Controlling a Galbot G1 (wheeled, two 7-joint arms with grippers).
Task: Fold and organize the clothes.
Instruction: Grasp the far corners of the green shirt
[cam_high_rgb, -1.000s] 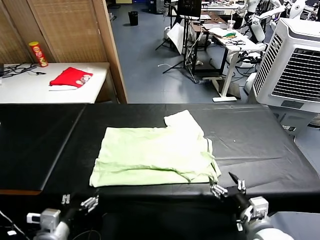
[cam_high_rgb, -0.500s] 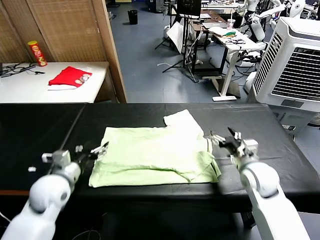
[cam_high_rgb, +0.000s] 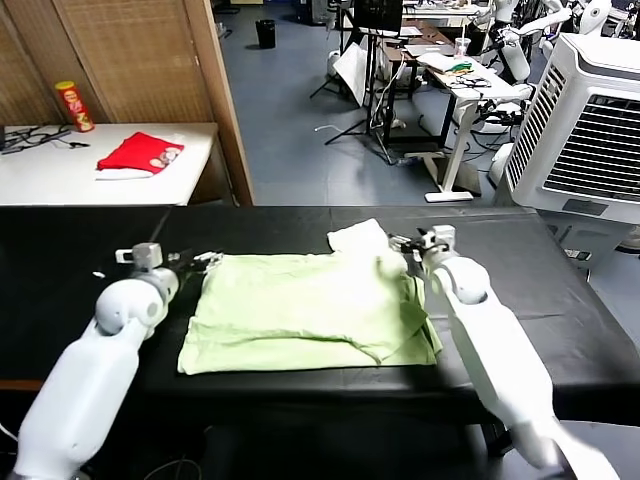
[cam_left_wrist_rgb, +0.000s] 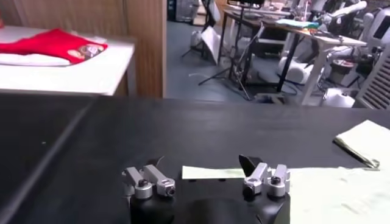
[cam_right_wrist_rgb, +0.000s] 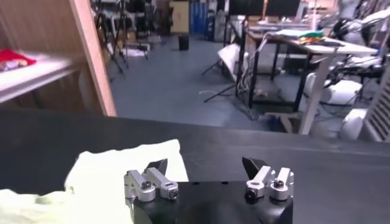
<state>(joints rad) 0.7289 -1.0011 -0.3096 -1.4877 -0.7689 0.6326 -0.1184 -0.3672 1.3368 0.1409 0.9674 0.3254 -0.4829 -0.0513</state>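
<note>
I should pick up the shirt by its protruding sleeve (cam_high_rgb: 366, 238) with my right gripper next. Then I can fold it over toward the shirt's near side (cam_high_rgb: 275, 354).
The pale yellow-green shirt (cam_high_rgb: 310, 315) lies folded flat on the black table (cam_high_rgb: 520, 290), with one sleeve (cam_high_rgb: 358, 238) sticking out at its far right. My left gripper (cam_high_rgb: 192, 262) hovers open at the shirt's far left corner, whose edge (cam_left_wrist_rgb: 210, 172) shows between its fingers in the left wrist view. Over by the sleeve, my right gripper (cam_high_rgb: 404, 243) is open too. In the right wrist view the sleeve (cam_right_wrist_rgb: 122, 173) lies under one finger of that gripper (cam_right_wrist_rgb: 205, 165). Neither gripper holds anything.
A small red garment (cam_high_rgb: 140, 153) and a red can (cam_high_rgb: 76, 107) sit on a white side table at the back left. A wooden partition (cam_high_rgb: 222, 100) stands behind the table. A white air cooler (cam_high_rgb: 590, 130) stands at the right.
Both arms have come up from the table's front edge and reached forward to the shirt's far corners, left and right. The shirt has not moved.
</note>
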